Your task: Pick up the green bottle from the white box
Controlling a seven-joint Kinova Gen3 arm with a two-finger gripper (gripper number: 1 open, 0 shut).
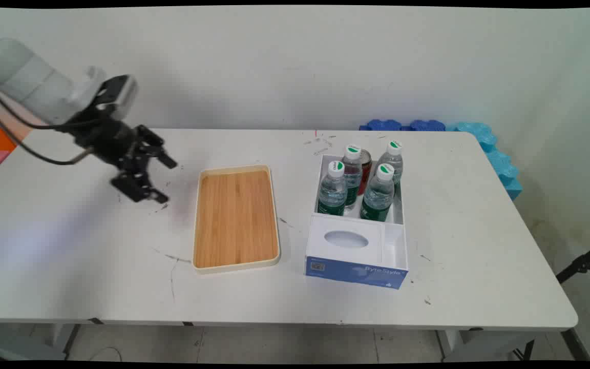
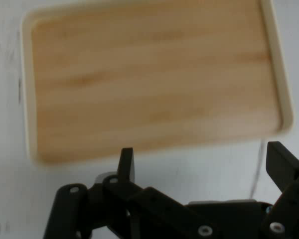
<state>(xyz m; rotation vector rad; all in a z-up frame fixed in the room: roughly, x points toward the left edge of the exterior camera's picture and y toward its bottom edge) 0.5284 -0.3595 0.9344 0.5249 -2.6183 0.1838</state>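
My gripper is to set the clear water bottle on the wooden tray (image 1: 236,218), so next it needs to grab the bottle by its upper body beneath the white cap (image 1: 334,185).
My black gripper (image 1: 168,180) hangs above the white table (image 1: 69,266), just left of a wooden tray (image 1: 236,218) with a cream rim. Its two fingers are spread wide and hold nothing. In the hand view the gripper (image 2: 202,162) points at the tray (image 2: 154,74), whose wooden floor is bare and fills most of the picture. One fingertip (image 2: 125,162) stands at lower left and the other at lower right, both short of the tray's near rim.
Right of the tray stands a white and blue box (image 1: 359,241). Its far part holds several water bottles (image 1: 377,192) with white caps and a red can (image 1: 365,171). Blue foam pieces (image 1: 489,148) lie at the table's far right corner.
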